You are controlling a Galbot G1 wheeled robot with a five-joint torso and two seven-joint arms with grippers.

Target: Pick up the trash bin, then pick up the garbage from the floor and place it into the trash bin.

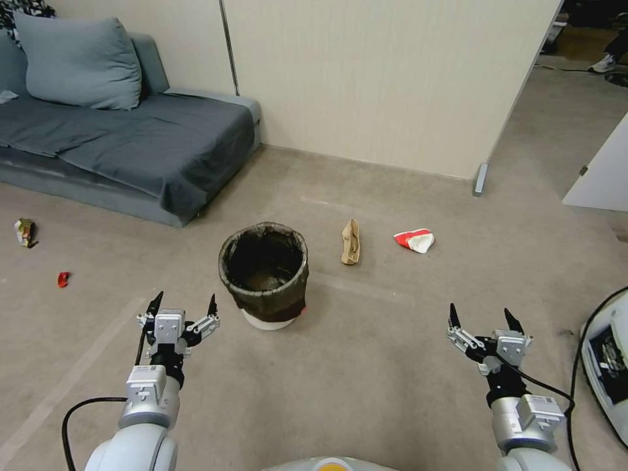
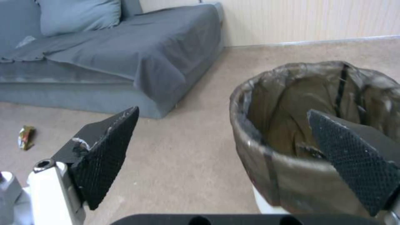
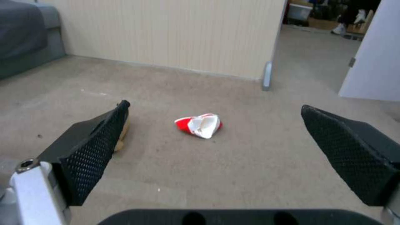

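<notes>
I should next pick up the trash bin with my left gripper by its lined rim [image 1: 224, 271], because the bin's round body is wider than my open fingers.
The trash bin [image 1: 265, 271], white with a dark liner, stands upright on the carpet ahead; its rim [image 2: 267, 150] looms beside one pad in the left wrist view. My left gripper [image 1: 182, 305] is open, at about rim height and just left of the bin, not touching it. My right gripper [image 1: 482, 317] is open further right, holding nothing. Garbage lies about: a crumpled brown paper bag [image 1: 350, 242], a red-and-white carton [image 1: 415, 240] [image 3: 199, 125], a snack wrapper [image 1: 25, 231] [image 2: 26, 137] and a small red packet [image 1: 63, 279].
A grey sofa [image 1: 118, 140] with a cushion fills the far left. A beige panel wall [image 1: 392, 78] runs behind, ending at a post [image 1: 481, 178]. A white device with a black cable [image 1: 605, 366] sits at the right edge. Open carpet surrounds the bin.
</notes>
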